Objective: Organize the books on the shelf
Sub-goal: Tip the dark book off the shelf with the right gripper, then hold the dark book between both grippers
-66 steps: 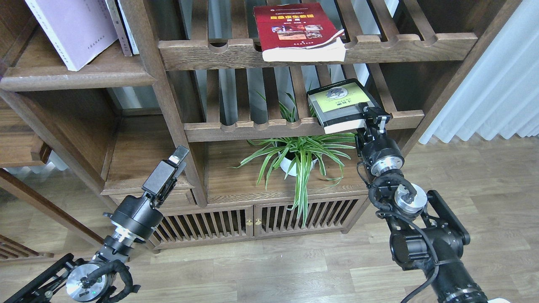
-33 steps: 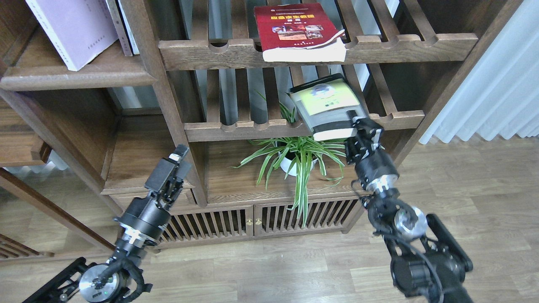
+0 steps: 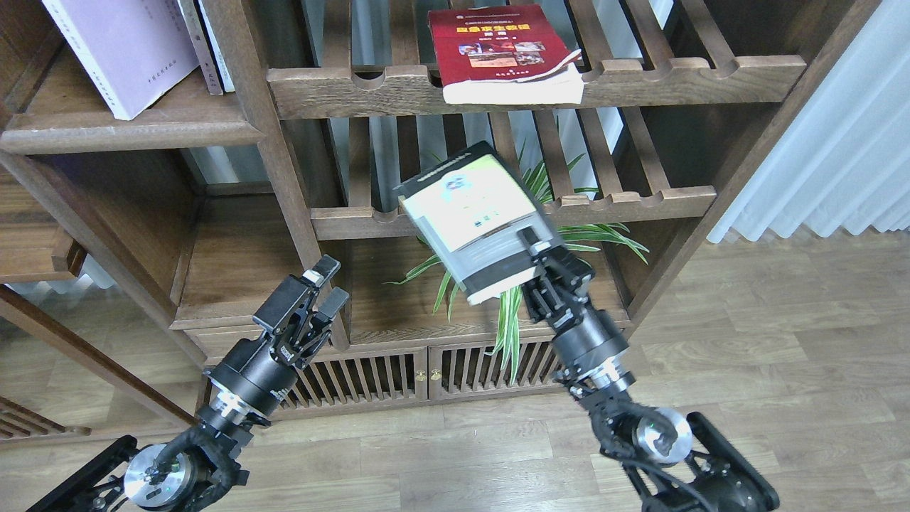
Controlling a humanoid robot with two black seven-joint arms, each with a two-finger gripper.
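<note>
I will grab the yellow-green book by its free long edge with my left gripper next, to put the book on the shelf among the other books.
My right gripper is shut on the near edge of the thick yellow-green book with a black border and holds it tilted in the air, in front of the middle slatted rack. The dark-red paperback lies flat on the upper slatted rack. The pale lilac-white paperback leans on the solid dark-brown shelf at the upper left. My left gripper is open and empty, low in front of the cabinet's left post.
Thin grey and white upright volumes stand right of the lilac book. A spider plant in a white pot sits on the cabinet top behind the held book. The middle slatted rack and a white curtain are at right.
My right gripper has lifted the yellow-green book off the middle slatted rack and carried it left and toward me. My left gripper has risen slightly to the right and opened.
</note>
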